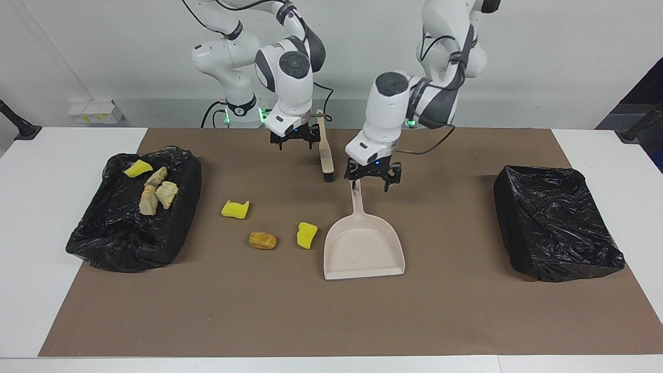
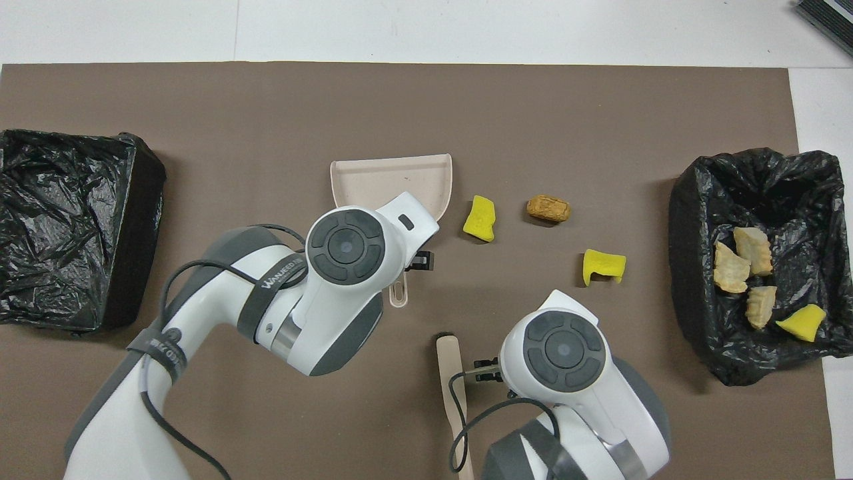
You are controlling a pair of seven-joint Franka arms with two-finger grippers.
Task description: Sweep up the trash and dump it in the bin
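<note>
My left gripper grips the beige dustpan by its slim handle [image 2: 398, 291] next, since the wide scoop [image 2: 392, 181] is too broad for the fingers.
Three scraps of trash lie on the brown mat: a yellow sponge chunk [image 1: 235, 209], a golden-brown bread lump [image 1: 262, 240] and a second yellow sponge chunk [image 1: 306, 234] beside the beige dustpan [image 1: 362, 248]. A yellow chunk [image 1: 138, 168] and three pale bread lumps [image 1: 155, 191] lie in the black-lined bin [image 1: 103, 233] at the right arm's end. My left gripper [image 1: 374, 178] is open, just over the dustpan's handle. My right gripper [image 1: 295, 140] is open and raised beside the wooden brush [image 1: 326, 155], which lies on the mat. In the overhead view the arms leave both grippers' black fingers showing.
A second black-lined bin [image 1: 557, 223] stands at the left arm's end with nothing showing in it. The brown mat [image 1: 331, 321] covers most of the white table. The dustpan [image 2: 393, 180] opens away from the robots.
</note>
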